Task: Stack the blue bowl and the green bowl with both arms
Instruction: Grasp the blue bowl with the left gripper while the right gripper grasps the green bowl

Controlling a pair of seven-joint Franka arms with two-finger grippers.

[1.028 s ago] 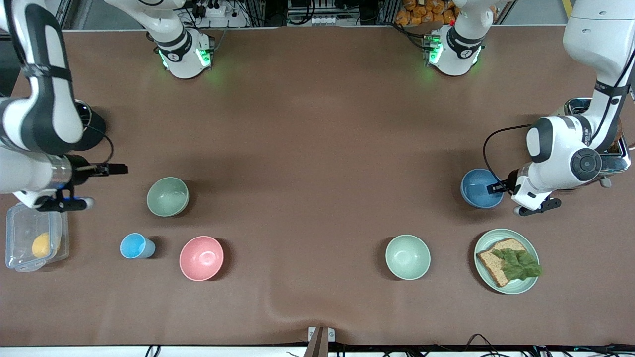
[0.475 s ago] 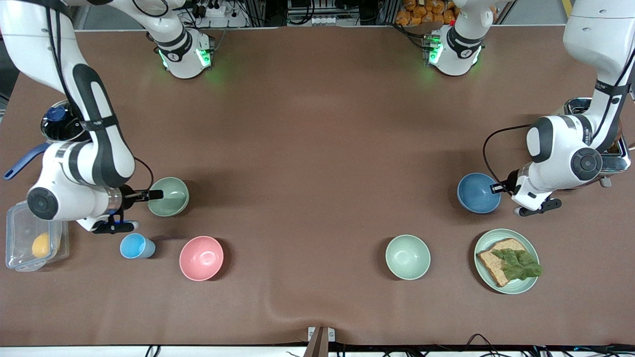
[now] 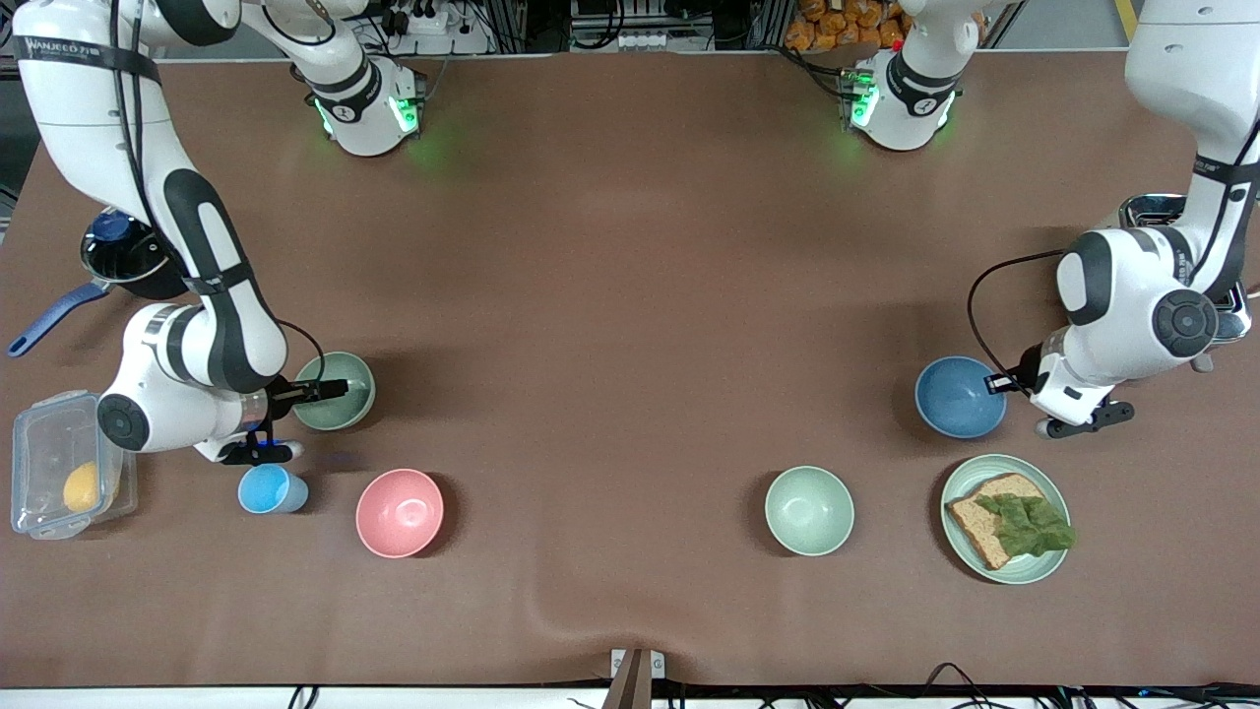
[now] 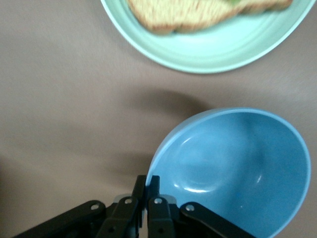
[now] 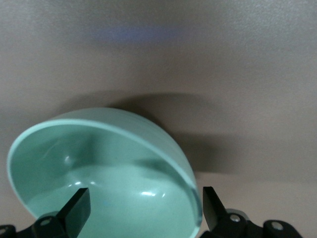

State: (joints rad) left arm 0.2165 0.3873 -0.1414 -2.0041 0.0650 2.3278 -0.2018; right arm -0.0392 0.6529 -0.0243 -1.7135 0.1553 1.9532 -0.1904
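Note:
My right gripper should close now, because one finger is inside the green bowl's rim (image 3: 356,365) (image 5: 195,191) and one is outside, so it would hold the bowl.
The blue bowl (image 3: 960,397) is near the left arm's end of the table. My left gripper (image 3: 996,384) is shut on its rim. In the left wrist view the fingers (image 4: 147,179) pinch the edge of the blue bowl (image 4: 233,168), which is tilted, with a shadow on the cloth beside it. The green bowl (image 3: 335,391) sits on the table near the right arm's end. My right gripper (image 3: 335,387) is open over it. In the right wrist view the gripper (image 5: 143,198) has one finger inside the green bowl (image 5: 109,173) and one outside its wall.
A pale green plate with bread (image 3: 1004,519) lies just nearer the front camera than the blue bowl and shows in the left wrist view (image 4: 213,49). A paler mint bowl (image 3: 809,510), a pink bowl (image 3: 400,512), a light-blue cup (image 3: 266,488), a clear box (image 3: 64,478) and a pan (image 3: 123,251) also stand here.
My right arm came down and brought its open gripper onto the green bowl. My left gripper shifted the blue bowl a little toward the front camera.

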